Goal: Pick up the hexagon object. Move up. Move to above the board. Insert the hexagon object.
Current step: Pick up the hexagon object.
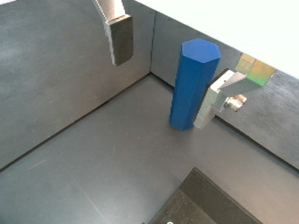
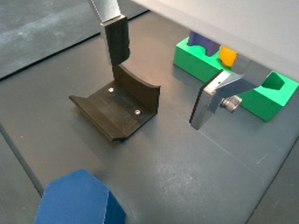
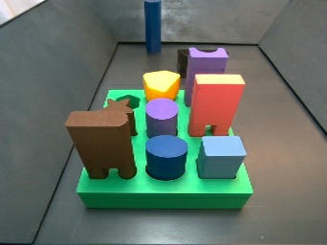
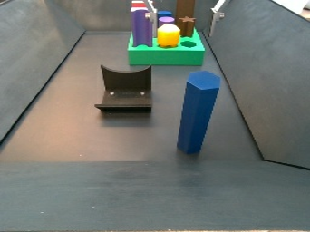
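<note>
My gripper takes hold of the blue hexagon object by its top end (image 1: 198,54) next, so its bottom end stays free to enter the board.
The hexagon object (image 4: 198,113) is a tall blue rod standing upright on the grey floor near the side wall. It also shows in a wrist view (image 1: 193,83), and far back in a side view (image 3: 152,27). The green board (image 3: 160,196) holds several coloured blocks and is seen in a wrist view (image 2: 251,98). My gripper (image 1: 162,94) is open and empty, with its fingers (image 1: 121,39) wide apart. It hangs above the floor, with the rod seen between the fingers, close to one of them and not touching. It also shows in the wrist view with the board (image 2: 158,94).
The dark fixture (image 4: 125,88) stands on the floor between the rod and the board; it also shows in a wrist view (image 2: 117,107). Grey walls enclose the floor. On the board stand a brown block (image 3: 102,142), a dark-blue cylinder (image 3: 166,156) and a red block (image 3: 217,103).
</note>
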